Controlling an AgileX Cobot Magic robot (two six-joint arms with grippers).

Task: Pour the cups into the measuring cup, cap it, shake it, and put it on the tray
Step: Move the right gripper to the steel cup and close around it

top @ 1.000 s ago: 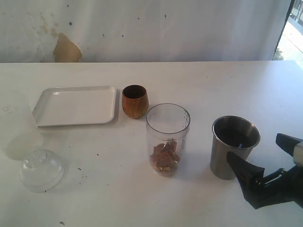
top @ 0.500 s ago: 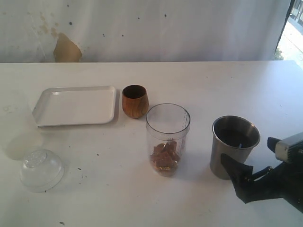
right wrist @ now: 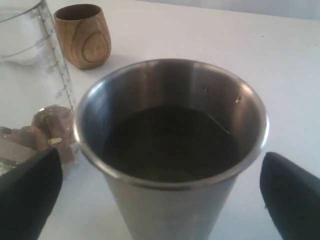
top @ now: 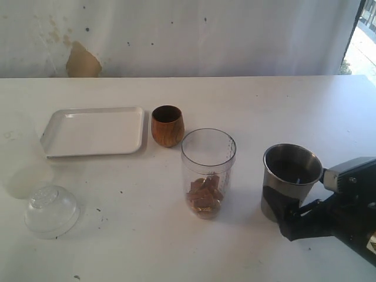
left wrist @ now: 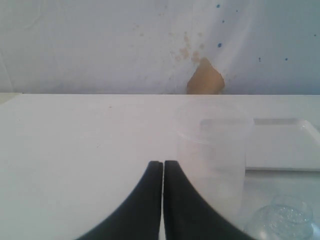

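I will pour from the steel tumbler into the measuring cup [top: 208,173], so my right gripper should next grab it by its outer side [top: 291,191] and leave the tumbler's rim free.
The steel tumbler [top: 289,182] stands on the table at the right with dark liquid in it [right wrist: 172,142]. My right gripper [top: 296,208] is open, one finger on each side of the tumbler [right wrist: 160,200], with gaps showing on both sides. The clear measuring cup [top: 208,173] stands in the middle with brown chunks at its bottom [right wrist: 47,125]. Behind it is the wooden cup [top: 167,125], beside the white tray [top: 94,130]. The dome cap [top: 51,210] lies at the front left. My left gripper [left wrist: 163,165] is shut on nothing and does not show in the exterior view.
A frosted translucent container [left wrist: 212,145] stands just beyond my left fingers, with the tray's rim [left wrist: 280,121] behind it and the cap [left wrist: 282,220] beside it. A white wall with a tan patch [top: 82,61] backs the table.
My right gripper has slid left along the table toward the steel tumbler, and its open fingers now flank it. Nothing else has moved.
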